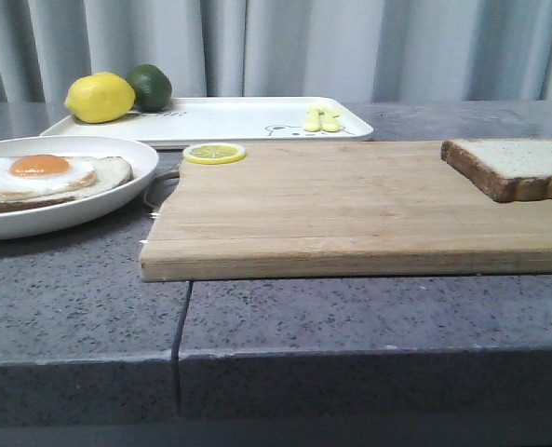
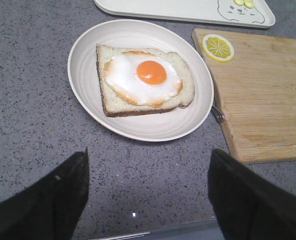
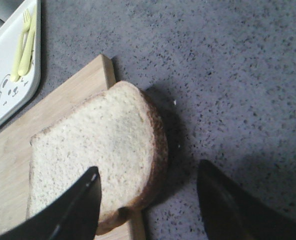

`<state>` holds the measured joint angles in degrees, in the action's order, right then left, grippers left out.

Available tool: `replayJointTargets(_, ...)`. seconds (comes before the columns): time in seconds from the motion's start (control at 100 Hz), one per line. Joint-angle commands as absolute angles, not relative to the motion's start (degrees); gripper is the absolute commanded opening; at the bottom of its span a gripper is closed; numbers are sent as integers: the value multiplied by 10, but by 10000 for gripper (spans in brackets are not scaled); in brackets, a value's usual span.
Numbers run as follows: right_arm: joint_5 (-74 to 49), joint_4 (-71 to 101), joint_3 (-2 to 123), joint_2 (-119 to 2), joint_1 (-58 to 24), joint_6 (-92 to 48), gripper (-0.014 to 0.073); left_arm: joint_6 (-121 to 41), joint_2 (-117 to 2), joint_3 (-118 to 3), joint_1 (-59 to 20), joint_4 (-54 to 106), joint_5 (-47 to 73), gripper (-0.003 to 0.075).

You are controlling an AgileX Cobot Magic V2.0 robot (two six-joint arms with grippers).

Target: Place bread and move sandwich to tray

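My right gripper should lower about 4 cm and move about 5 cm toward the crust before closing on the bread, since counter shows between the bread's dark crust (image 3: pixel 158 145) and the gripper's finger.
A plain slice of bread (image 1: pixel 522 166) with a dark crust lies on the right end of the wooden board (image 1: pixel 350 209), overhanging its edge (image 3: pixel 95 160). My right gripper (image 3: pixel 148 197) is open just above it, one finger over the slice, the other over the counter beside the board. The sandwich (image 1: pixel 43 177) is an egg-topped slice on a round white plate (image 1: pixel 117 200) at the left (image 2: pixel 143 80). My left gripper (image 2: pixel 148 192) is open over bare counter short of the plate. The white tray (image 1: pixel 229 119) lies behind the board. Neither gripper shows in the front view.
A lemon (image 1: pixel 100 98) and a dark green avocado (image 1: pixel 151 87) sit at the tray's left end, with small yellow cutlery (image 1: pixel 321 119) on its right. A lemon slice (image 1: pixel 214 153) lies on the board's back left corner. A seam (image 1: pixel 181 326) splits the grey counter.
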<state>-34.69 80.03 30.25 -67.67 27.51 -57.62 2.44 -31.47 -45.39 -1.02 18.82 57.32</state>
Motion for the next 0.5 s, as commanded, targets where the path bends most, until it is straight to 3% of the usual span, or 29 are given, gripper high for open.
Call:
replayJointTargets(0.0,-357,851,314,-679,278,-599,438,26,-320,-473,-13,204,540,471)
replayJointTargets(0.49,-380,913,315,-741,278,-662,438,26,-320,-473,-13,204,540,471)
